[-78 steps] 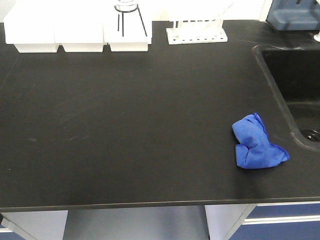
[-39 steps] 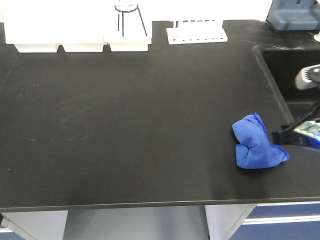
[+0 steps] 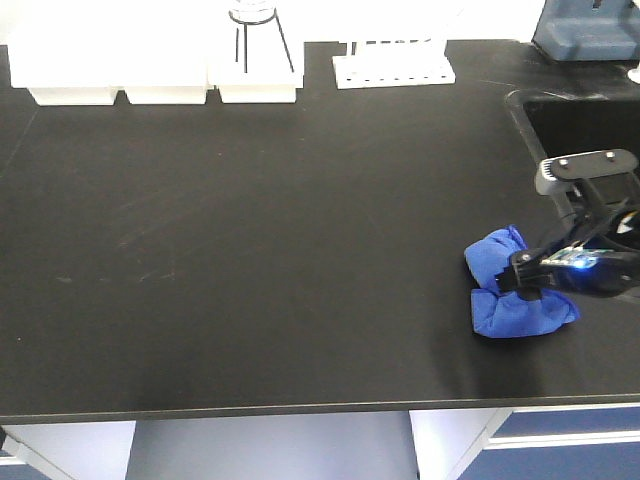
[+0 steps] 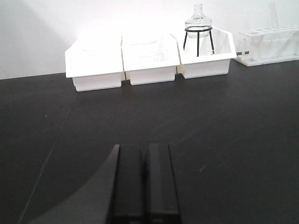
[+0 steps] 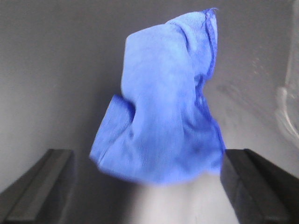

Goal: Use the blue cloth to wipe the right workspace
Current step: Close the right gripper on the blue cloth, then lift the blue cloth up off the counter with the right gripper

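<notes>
My right gripper grabs the bunched middle fold of the blue cloth (image 3: pixel 505 285) next, to wipe the right workspace.
A crumpled blue cloth (image 3: pixel 505 285) lies on the black counter (image 3: pixel 280 250) at the right, near the sink. My right gripper (image 3: pixel 527 282) has come in from the right and sits over the cloth's right part. In the right wrist view the cloth (image 5: pixel 163 102) fills the middle, and my right gripper (image 5: pixel 147 179) is open with one finger on each side of the cloth's near end. My left gripper (image 4: pixel 145 186) shows only in the left wrist view, shut and empty above the bare counter.
A black sink (image 3: pixel 590 150) is set into the counter at the right. White bins (image 3: pixel 150 70) and a flask on a black stand (image 3: pixel 255 30) line the back edge. A white test tube rack (image 3: pixel 393 65) stands beside them. The counter's front edge (image 3: pixel 300 410) runs along the bottom.
My right arm has entered from the right and moved left onto the cloth. The cloth itself has barely shifted.
</notes>
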You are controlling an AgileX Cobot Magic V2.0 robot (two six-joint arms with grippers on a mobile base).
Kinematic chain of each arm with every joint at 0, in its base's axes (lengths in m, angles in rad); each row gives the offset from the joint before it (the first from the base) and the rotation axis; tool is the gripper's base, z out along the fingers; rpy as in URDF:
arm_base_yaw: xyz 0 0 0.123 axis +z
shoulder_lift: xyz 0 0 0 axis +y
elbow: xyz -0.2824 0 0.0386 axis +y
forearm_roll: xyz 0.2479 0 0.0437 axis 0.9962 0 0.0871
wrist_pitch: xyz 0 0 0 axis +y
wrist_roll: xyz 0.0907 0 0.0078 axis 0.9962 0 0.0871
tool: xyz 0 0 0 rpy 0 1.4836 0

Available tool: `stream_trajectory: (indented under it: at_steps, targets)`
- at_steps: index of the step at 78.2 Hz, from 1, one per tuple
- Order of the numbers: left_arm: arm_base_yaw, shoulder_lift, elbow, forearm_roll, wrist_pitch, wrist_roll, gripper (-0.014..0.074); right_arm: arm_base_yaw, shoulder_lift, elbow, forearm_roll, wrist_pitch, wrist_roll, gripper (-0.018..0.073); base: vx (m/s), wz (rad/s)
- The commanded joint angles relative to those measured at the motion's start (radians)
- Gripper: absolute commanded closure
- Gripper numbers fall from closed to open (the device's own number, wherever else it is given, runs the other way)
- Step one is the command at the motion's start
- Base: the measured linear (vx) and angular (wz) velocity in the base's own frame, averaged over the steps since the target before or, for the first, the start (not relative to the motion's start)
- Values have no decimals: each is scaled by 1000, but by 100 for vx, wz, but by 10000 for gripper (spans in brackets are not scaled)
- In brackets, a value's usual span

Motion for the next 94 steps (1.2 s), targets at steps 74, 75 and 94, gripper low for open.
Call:
stream_trajectory:
  at_steps: [74, 75, 94]
  targets:
    - [-7, -10, -28, 0, -84, -2, 603, 1, -45, -33, 42, -212, -8, 567, 0, 0]
    - [-7, -10, -28, 0, -84, -2, 603, 1, -63, -33, 46, -211, -9, 567, 0, 0]
    - [-7, -10, -28, 0, -84, -2, 603, 2, -413, 66, 176, -265, -158, 567, 0, 0]
